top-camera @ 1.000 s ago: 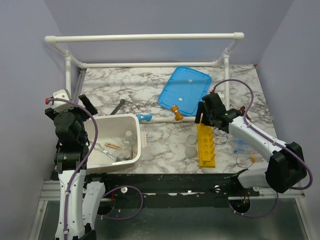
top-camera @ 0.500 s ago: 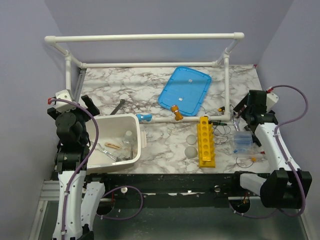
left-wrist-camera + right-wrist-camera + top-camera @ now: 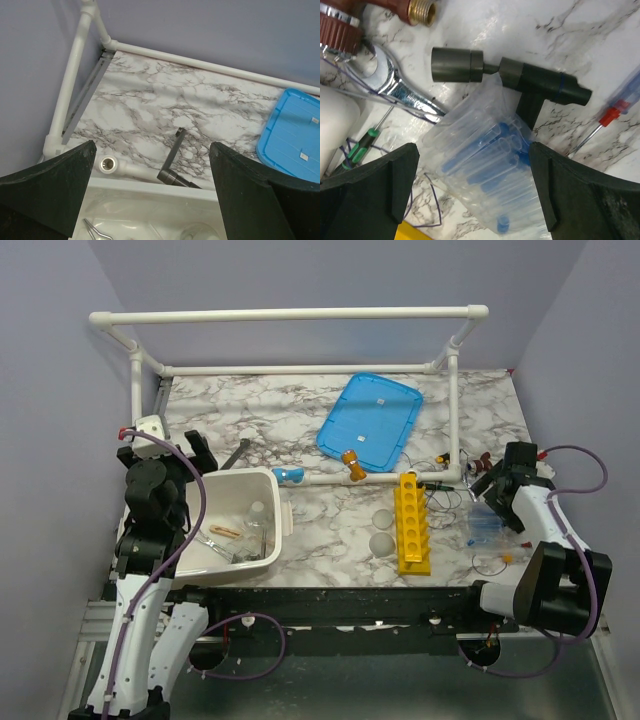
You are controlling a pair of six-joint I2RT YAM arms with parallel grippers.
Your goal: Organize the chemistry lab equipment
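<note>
My right gripper grabs the clear bag of test tubes by one end next, since that leaves the rest of the bag free to enter the tub.
The yellow test-tube rack (image 3: 412,525) lies at centre right, with two small beakers (image 3: 381,531) to its left. Metal tongs (image 3: 212,543), a wooden clothespin (image 3: 226,531) and a clear flask (image 3: 257,515) lie in the white tub (image 3: 285,515). My right gripper (image 3: 497,496) is open and empty over a clear bag of blue-capped test tubes (image 3: 490,170), with one finger on each side of the bag. My left gripper (image 3: 185,452) is open and empty above the tub's far rim (image 3: 150,186). The tongs' tip (image 3: 95,231) shows below it.
The blue lid (image 3: 370,420) lies at the back. A black rod clamp (image 3: 172,155) lies behind the tub. Beside the bag are a black clamp holder (image 3: 520,80), a metal wrench (image 3: 395,85), a green screwdriver (image 3: 360,145) and loose wires. A white pipe frame (image 3: 452,410) stands around the back.
My right arm swung from the yellow rack out to the right edge, then came down over the bag of test tubes. My left arm shifted slightly to the right.
</note>
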